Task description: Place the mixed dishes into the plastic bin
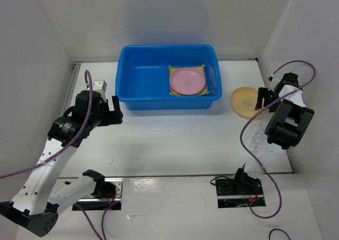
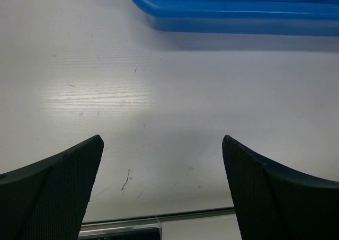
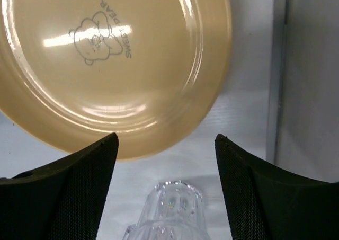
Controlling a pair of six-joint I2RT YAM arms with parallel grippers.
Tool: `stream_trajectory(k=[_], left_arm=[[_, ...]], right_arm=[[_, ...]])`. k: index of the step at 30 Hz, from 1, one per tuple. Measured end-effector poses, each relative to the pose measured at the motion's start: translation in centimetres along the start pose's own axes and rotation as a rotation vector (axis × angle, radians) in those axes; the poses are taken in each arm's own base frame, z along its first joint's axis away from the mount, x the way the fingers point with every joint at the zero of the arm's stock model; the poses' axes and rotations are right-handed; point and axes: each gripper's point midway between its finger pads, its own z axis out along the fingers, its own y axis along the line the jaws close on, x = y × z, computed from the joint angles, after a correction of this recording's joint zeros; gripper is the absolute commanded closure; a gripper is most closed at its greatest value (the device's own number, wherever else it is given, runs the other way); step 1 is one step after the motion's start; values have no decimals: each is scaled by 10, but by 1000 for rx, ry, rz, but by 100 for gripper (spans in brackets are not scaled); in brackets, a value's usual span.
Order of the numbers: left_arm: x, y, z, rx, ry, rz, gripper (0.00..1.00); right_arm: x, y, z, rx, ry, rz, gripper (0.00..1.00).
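My right gripper is still too high to close on the tan-yellow plate and needs to come down first: its fingers are above the plate, over its near rim [image 1: 247, 116] [image 3: 153, 146] and the table.
The blue plastic bin [image 1: 143, 83] stands at the back middle; its near wall shows in the left wrist view [image 2: 238, 15]. Inside it, at the right, the pink plate [image 1: 187, 81] lies on the yellow woven mat [image 1: 173, 69], with nothing else beside them. The tan-yellow plate [image 1: 243, 101] lies on the table right of the bin and fills the right wrist view [image 3: 106, 65]. My right gripper [image 1: 261, 99] [image 3: 166, 139] is open at the plate's near-right edge, above a clear cup [image 3: 169, 211] [image 1: 256, 140]. My left gripper [image 1: 117, 111] [image 2: 161, 139] is open and empty, left of the bin.
White walls close in the table on the left, back and right. A metal strip [image 2: 159, 219] runs along the table's near edge. Purple cables [image 1: 249, 123] hang beside both arms.
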Motion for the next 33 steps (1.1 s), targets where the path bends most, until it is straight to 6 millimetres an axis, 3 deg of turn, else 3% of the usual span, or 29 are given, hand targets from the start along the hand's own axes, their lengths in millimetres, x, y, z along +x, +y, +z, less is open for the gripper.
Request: stream_trajectory(k=[4, 8, 11, 12, 15, 16, 21, 24, 27, 33], left_arm=[[0, 0, 0, -3, -1, 0, 1], [0, 1, 0, -6, -3, 0, 1], [1, 2, 1, -9, -1, 1, 1], [2, 2, 1, -11, 1, 1, 1], [2, 3, 2, -12, 2, 1, 1], [2, 3, 1, -12, 2, 1, 1], [2, 3, 0, -10, -5, 0, 0], [1, 3, -2, -7, -13, -2, 0], [0, 3, -4, -3, -22, -4, 0], [-1, 4, -7, 2, -36, -7, 0]], right_arm=[[4, 2, 21, -35, 36, 41, 23], [16, 6, 40, -63, 86, 78, 32], [17, 7, 43, -72, 90, 86, 52], [17, 7, 43, -74, 90, 89, 70], [10, 11, 43, -92, 69, 108, 96], [8, 12, 42, -98, 64, 108, 100], [1, 14, 30, -103, 51, 112, 100], [-18, 7, 3, -55, -4, 97, 100], [-63, -1, -45, 7, -132, 76, 100], [-177, 3, -189, 107, -537, 11, 100]])
